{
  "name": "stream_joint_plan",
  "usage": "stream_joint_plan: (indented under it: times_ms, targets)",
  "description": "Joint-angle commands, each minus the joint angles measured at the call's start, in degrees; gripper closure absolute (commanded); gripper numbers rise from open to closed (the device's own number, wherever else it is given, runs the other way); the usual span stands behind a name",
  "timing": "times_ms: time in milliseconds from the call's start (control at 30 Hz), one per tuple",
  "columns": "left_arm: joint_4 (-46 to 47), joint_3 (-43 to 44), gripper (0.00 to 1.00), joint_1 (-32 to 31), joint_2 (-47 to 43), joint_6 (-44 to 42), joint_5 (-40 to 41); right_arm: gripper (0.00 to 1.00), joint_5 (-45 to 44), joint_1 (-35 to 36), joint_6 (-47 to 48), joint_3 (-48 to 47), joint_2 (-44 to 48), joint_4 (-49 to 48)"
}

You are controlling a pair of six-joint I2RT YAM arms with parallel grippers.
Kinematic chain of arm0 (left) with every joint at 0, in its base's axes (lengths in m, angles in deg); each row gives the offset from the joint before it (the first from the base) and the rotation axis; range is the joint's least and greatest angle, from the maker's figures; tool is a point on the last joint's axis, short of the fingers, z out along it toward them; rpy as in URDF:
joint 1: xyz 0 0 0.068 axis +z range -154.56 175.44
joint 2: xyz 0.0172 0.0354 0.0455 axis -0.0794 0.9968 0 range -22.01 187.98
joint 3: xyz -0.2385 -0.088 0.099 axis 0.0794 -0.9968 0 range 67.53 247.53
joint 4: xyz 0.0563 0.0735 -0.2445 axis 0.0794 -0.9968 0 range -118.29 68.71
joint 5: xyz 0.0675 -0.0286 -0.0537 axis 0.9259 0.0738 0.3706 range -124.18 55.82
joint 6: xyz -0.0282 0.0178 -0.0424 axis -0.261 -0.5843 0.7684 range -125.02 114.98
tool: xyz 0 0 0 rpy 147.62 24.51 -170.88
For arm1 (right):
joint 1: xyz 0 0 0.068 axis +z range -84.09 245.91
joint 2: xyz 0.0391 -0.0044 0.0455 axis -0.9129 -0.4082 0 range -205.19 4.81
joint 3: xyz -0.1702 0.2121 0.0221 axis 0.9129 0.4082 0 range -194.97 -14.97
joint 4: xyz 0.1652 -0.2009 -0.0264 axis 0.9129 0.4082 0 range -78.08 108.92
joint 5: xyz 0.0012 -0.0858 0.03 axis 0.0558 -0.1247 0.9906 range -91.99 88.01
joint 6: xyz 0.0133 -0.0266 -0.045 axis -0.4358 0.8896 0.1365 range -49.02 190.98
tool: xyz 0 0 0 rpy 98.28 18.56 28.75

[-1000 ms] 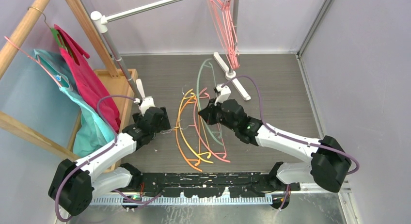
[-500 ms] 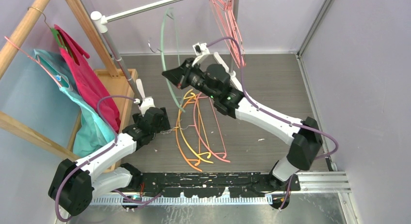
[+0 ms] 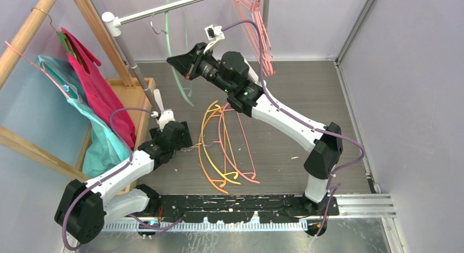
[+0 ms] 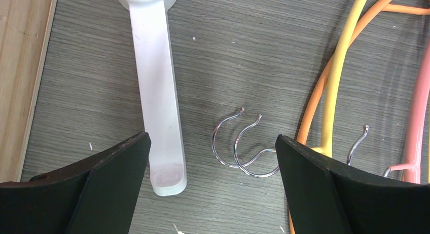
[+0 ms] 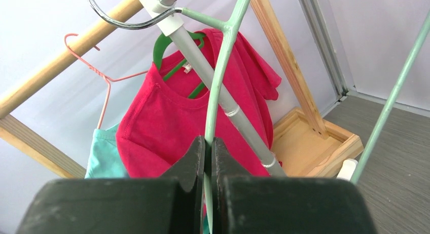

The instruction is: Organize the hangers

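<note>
The pale green hanger stays in my right gripper for now: its metal hook [image 5: 121, 21] curls beside the grey bar, and the hanger would fall short if I opened now. I should move my right gripper about 6 cm to the left and about 3 cm outward first, then let go of the hanger.
My right gripper [image 3: 176, 64] is shut on a pale green hanger [image 3: 169, 23], held high beside the grey rail [image 3: 164, 9]; in the right wrist view its green stem [image 5: 218, 87] runs between my closed fingers and its metal hook [image 5: 121, 21] curls at the rail. Several pink wire hangers [image 3: 257, 28] hang at the rail's right end. Orange, yellow and pink hangers [image 3: 221, 149] lie on the floor. My left gripper [image 3: 183, 146] is open and empty just above the floor; two hanger hooks [image 4: 243, 143] lie between its fingers.
A wooden rack at left carries a magenta shirt [image 3: 96, 86] and a teal garment [image 3: 104, 143] on hangers. A white stand foot [image 4: 154, 87] lies by my left gripper. Another white foot [image 3: 271, 99] lies at back right. Walls close in at left, back and right.
My right arm has lifted the green hanger off the floor and carried it up and left to the rail. The left arm has not moved.
</note>
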Motion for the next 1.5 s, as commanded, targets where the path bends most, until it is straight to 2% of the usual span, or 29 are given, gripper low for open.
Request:
stream_joint_plan:
  times_ms: [0,400,633,767,1033,1467]
  targets:
    - [1.8,0.6,0.02,0.3,-0.3,-1.1,1.4,0.99,0.9,-0.7,0.1,-3.8,-0.3,-5.5]
    - [1.6,0.4,0.02,0.3,-0.3,-1.3,1.6,0.99,3.1,-6.5,-7.0,-7.0,-3.7,-10.9]
    - [1.6,1.2,0.02,0.3,0.8,-1.2,1.1,0.99,2.6,-6.9,-7.1,-13.2,-7.3,-7.5]
    - [1.5,1.2,0.02,0.3,0.3,-1.1,1.3,0.99,3.7,-6.8,-8.3,-16.4,-10.5,-5.9]
    - [1.3,0.9,0.02,0.3,-0.4,-1.2,1.6,0.99,4.5,-6.0,-9.7,-14.0,-12.0,-6.5]
    - [1.2,1.2,0.02,0.3,-0.3,-0.9,1.1,0.99,8.9,-1.1,-6.5,-20.0,-17.2,-0.3]
